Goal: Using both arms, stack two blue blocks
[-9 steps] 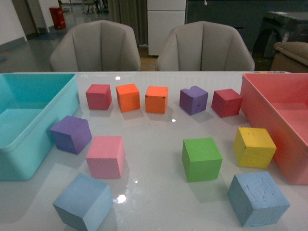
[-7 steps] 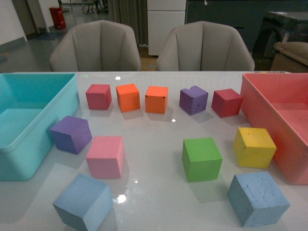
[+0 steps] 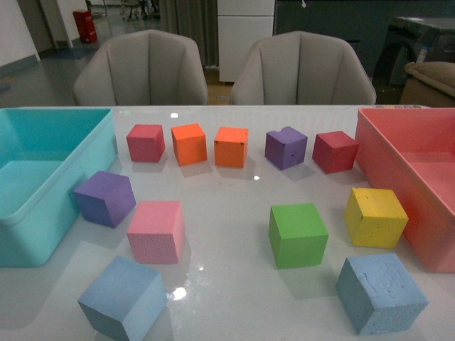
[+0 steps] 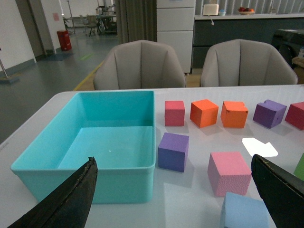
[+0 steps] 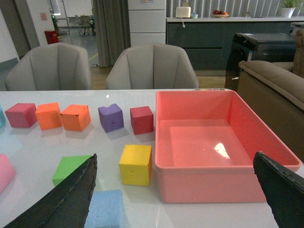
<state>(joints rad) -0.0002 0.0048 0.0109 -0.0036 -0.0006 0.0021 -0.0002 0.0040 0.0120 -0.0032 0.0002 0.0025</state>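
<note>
The right gripper grabs the blue block beside the yellow cube next to start stacking.
Two dusty-blue foam cubes sit at the near edge of the white table: the left blue block [image 3: 124, 298] and the right blue block [image 3: 380, 293]. The left one also shows in the left wrist view [image 4: 244, 211], between the open fingers and close to the finger [image 4: 280, 192] on the right. The right one shows in the right wrist view [image 5: 105, 209], close to one finger [image 5: 66, 199]. My left gripper [image 4: 173, 199] and right gripper [image 5: 175, 199] are open, empty and held above the table. Neither arm shows in the front view.
A turquoise bin [image 3: 43, 213] stands at the left, a pink bin [image 3: 398, 160] at the right. Purple [image 3: 105, 198], pink [image 3: 156, 231], green [image 3: 297, 234] and yellow [image 3: 375, 217] cubes lie mid-table. A far row holds red, orange, purple and dark red cubes.
</note>
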